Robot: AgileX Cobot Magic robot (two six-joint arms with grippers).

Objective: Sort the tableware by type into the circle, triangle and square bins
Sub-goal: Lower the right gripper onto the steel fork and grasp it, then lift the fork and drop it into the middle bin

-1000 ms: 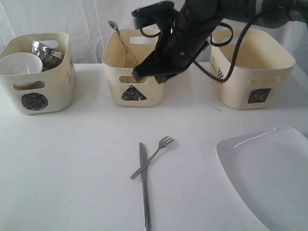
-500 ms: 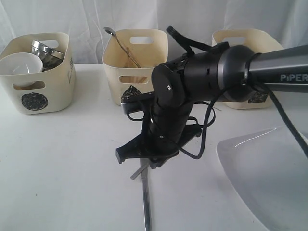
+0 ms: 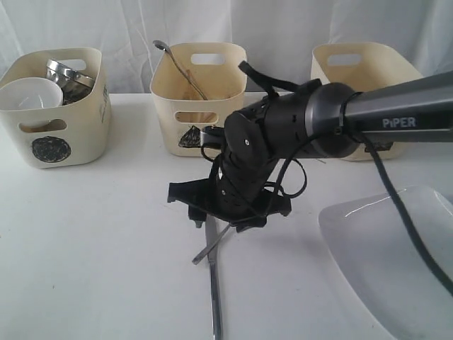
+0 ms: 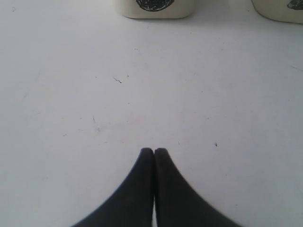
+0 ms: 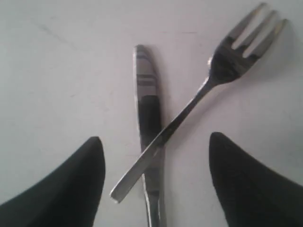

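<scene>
The steel fork should go into the triangle bin [image 3: 173,99], so my right gripper will grab the fork by its handle [image 3: 214,244] next.
A steel fork [image 5: 189,111] lies crossed over a steel knife [image 5: 146,90] on the white table. My right gripper [image 5: 155,138] hangs open just above them, one finger on each side of the crossing and nothing held. In the exterior view the right gripper [image 3: 228,211] covers the fork's head, leaving only the fork's handle [image 3: 211,246] and the knife [image 3: 214,287] in sight. The circle bin [image 3: 53,134] holds steel cups [image 3: 67,74] and a white bowl [image 3: 28,95]. A spoon [image 3: 173,60] leans in the triangle bin [image 3: 173,99]. My left gripper [image 4: 154,150] is shut and empty over bare table.
The third cream bin [image 3: 354,51] stands at the back right, its mark hidden behind the right arm. A large white plate [image 3: 396,255] lies at the front right. In the left wrist view the circle bin's base [image 4: 154,9] shows far ahead.
My right arm has come down from the triangle bin to just above the fork and knife, and its jaws have opened wide. The left gripper stays shut.
</scene>
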